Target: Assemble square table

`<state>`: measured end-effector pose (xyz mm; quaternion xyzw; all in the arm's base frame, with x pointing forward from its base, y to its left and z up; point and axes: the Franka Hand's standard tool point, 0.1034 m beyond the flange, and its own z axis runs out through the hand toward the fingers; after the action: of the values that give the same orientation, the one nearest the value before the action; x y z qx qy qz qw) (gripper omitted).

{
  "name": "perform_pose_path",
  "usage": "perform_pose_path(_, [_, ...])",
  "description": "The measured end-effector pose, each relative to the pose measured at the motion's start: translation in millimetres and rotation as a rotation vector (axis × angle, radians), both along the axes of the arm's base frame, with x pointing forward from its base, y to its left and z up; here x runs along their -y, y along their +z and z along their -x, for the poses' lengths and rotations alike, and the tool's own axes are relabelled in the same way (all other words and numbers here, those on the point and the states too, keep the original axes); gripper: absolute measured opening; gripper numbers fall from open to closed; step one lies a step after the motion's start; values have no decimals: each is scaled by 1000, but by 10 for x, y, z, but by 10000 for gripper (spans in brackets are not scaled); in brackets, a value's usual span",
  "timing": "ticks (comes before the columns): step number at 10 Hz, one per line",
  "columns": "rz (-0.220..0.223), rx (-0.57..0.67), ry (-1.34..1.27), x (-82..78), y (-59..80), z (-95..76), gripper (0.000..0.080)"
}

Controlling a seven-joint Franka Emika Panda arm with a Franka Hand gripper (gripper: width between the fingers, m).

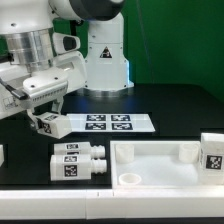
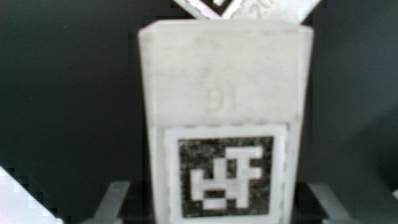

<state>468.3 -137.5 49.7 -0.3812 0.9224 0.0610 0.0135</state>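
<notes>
My gripper needs to keep holding the white leg until it is lower: the leg's lower edge hangs above the black table.
My gripper (image 1: 45, 116) is at the exterior view's left, tilted, and shut on a chunky white leg (image 1: 50, 125) low over the black table. In the wrist view this leg (image 2: 226, 100) fills the frame with its tag toward the camera. My gripper (image 2: 222, 208) has a grey finger (image 2: 116, 200) close on either side of it. The square slab (image 1: 165, 168), with raised rim and a corner hole, lies at the front right. Two more legs (image 1: 80, 160) lie side by side to its left. A fourth leg (image 1: 212, 153) stands at the slab's right end.
The marker board (image 1: 120, 123) lies flat behind the slab, just right of the held leg. The robot's white base (image 1: 104, 60) stands behind it. A small white piece (image 1: 2, 155) shows at the left edge. A white patch (image 2: 18, 200) shows in the wrist view's corner.
</notes>
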Motion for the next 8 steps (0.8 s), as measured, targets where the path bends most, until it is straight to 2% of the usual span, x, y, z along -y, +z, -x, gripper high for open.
perform_pose_path(1, [-10, -9, -12, 5, -11, 42, 285])
perform_pose_path(2, [-52, -54, -77, 27, -36, 207, 285])
perform_pose_path(4, [-70, -132, -210, -7, -128, 524, 285])
perform_pose_path(8, [-76, -145, -201, -35, -163, 538, 285])
